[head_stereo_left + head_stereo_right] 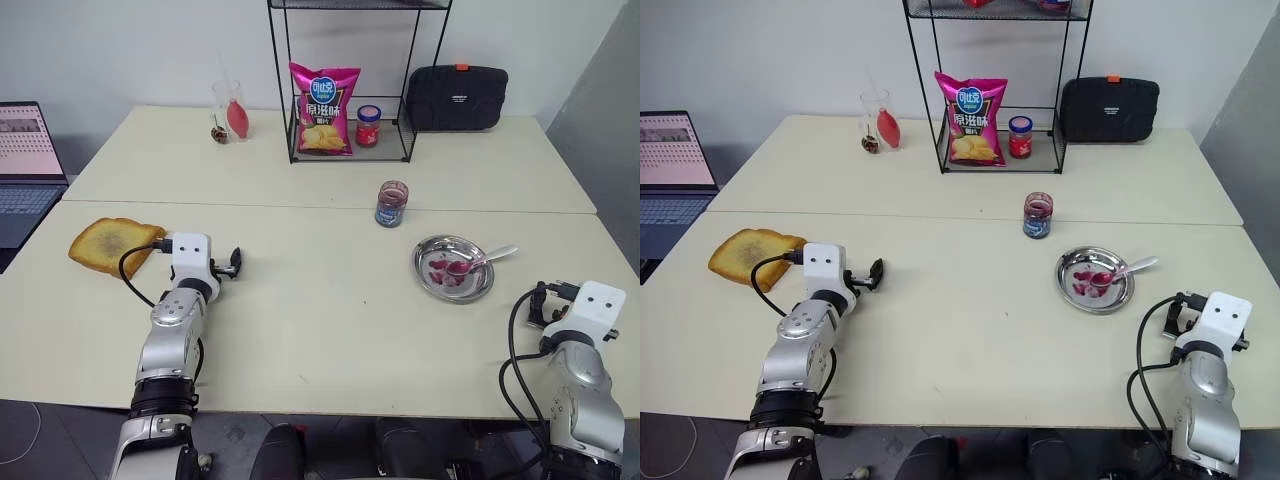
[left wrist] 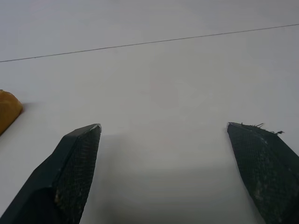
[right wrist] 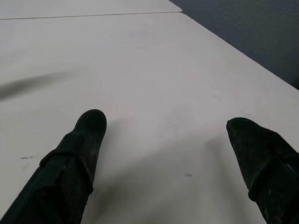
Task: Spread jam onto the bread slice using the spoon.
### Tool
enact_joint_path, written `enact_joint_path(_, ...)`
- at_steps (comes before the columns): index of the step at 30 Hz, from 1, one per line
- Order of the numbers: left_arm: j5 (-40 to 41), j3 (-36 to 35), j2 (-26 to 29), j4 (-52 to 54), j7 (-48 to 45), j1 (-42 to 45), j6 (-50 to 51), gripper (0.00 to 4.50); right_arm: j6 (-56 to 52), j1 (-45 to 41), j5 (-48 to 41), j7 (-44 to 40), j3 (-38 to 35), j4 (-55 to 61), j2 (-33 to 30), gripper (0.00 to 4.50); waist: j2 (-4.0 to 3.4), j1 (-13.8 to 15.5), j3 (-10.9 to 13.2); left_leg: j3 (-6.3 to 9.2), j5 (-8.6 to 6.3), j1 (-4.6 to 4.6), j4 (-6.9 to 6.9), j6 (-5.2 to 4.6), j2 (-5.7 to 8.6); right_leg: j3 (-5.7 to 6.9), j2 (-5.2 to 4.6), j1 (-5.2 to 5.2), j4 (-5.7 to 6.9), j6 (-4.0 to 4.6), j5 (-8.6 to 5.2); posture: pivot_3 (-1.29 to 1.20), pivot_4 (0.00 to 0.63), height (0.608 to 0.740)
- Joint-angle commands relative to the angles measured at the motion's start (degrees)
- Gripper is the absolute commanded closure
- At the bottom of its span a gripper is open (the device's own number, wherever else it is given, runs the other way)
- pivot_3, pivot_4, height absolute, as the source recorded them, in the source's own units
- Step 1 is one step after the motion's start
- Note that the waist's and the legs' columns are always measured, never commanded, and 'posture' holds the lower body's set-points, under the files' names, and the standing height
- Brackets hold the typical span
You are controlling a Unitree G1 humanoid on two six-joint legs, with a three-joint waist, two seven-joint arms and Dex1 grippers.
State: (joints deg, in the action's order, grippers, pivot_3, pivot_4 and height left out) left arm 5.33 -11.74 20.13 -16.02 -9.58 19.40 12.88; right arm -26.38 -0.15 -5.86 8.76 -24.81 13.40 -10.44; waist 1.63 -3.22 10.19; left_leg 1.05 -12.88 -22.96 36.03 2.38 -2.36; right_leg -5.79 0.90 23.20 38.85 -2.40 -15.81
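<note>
Next, my right gripper picks up the spoon by its clean handle end (image 1: 501, 253) to spread jam, since the spoon's bowl (image 1: 459, 268) is smeared with jam.
The bread slice (image 1: 112, 243) lies flat at the table's left side, and one corner of it (image 2: 7, 112) shows in the left wrist view. My left gripper (image 1: 232, 265) hovers just right of it, open and empty, its fingers (image 2: 77, 158) wide apart over bare tabletop. The spoon (image 1: 482, 261) rests in a round steel dish (image 1: 478, 287) at the right, its bowl among smears of jam (image 1: 443, 267). A small glass jar of jam (image 1: 391, 203) stands behind the dish. My right gripper (image 3: 166, 123) is open and empty near the front right corner, in front of the dish.
A black wire rack (image 1: 283, 110) at the back holds a pink crisps bag (image 1: 323, 109) and a blue-lidded jar (image 1: 368, 126). A black bag (image 1: 456, 97) sits beside it, a glass (image 1: 231, 110) further left. A laptop (image 1: 28, 165) is at the far left. The table's right edge (image 3: 233, 46) is close.
</note>
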Motion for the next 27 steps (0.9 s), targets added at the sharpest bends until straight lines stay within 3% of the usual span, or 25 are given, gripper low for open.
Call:
enact_joint_path(1,-0.32,0.13,0.14,0.85,0.14,-1.12,1.14,0.0,0.36,-0.13,-0.41,-0.22,-1.09,2.68,-0.79,0.05,0.0,0.0,0.0,0.0,0.0,0.0,0.0,0.0,0.0,0.0,0.0,0.0,0.0,0.0,0.0,0.0,0.15,0.74)
enact_joint_path(9,1.73,-0.77,0.38,3.97,-1.11,-1.99,2.26,0.0,-1.92,0.3,-1.1,-1.29,-1.89,6.18,-1.92,0.05,0.0,0.0,0.0,-0.01,0.0,-0.02,-0.01,0.0,-0.01,0.0,0.0,0.02,-0.01,0.0,-0.01,0.0,0.15,0.74)
enact_joint_path(15,2.93,-0.85,3.91,3.87,-6.17,-0.66,2.79,0.0,-6.92,-0.79,-7.76,-10.09,-5.53,9.84,-9.71,0.05,0.03,-0.03,0.04,-0.02,0.0,-0.02,0.0,0.0,0.0,0.0,0.0,0.02,-0.02,0.0,-0.01,0.0,0.15,0.74)
enact_joint_path(19,9.42,-1.97,9.12,5.53,-16.36,2.9,10.7,0.0,-15.74,-2.85,-19.86,-23.01,-4.15,16.48,-18.65,0.05,0.05,-0.27,0.12,0.01,0.0,-0.02,-0.02,0.0,-0.04,0.03,0.04,0.03,-0.01,0.03,-0.02,0.0,0.15,0.74)
enact_joint_path(20,13.2,-3.69,10.66,4.73,-18.23,5.79,17.28,0.0,-19.4,-4.33,-24.18,-26.25,-4.37,17.76,-21.7,0.05,0.05,-0.29,0.15,0.02,0.0,-0.02,-0.01,0.0,-0.04,0.04,0.05,0.03,0.02,0.03,-0.02,0.0,0.15,0.74)
enact_joint_path(23,19.15,-1.23,17.45,4.68,-30.75,11.54,27.23,0.0,-29.19,-13.28,-37.65,-33.46,-2.97,18.62,-28.48,0.05,0.24,-0.51,0.49,0.11,0.0,-0.05,0.03,-0.01,-0.03,0.12,0.06,0.05,0.06,0.01,-0.01,0.0,0.15,0.74)
enact_joint_path(27,21.02,-1.14,23.4,2.46,-38.1,14.79,29.25,0.0,-36.11,-24.32,-48.66,-37.7,2.71,17.62,-30.84,0.05,0.26,-1.38,0.51,0.16,0.0,-0.05,-0.03,-0.01,-0.02,0.16,0.06,0.03,-0.01,0.12,-0.07,0.0,0.15,0.74)
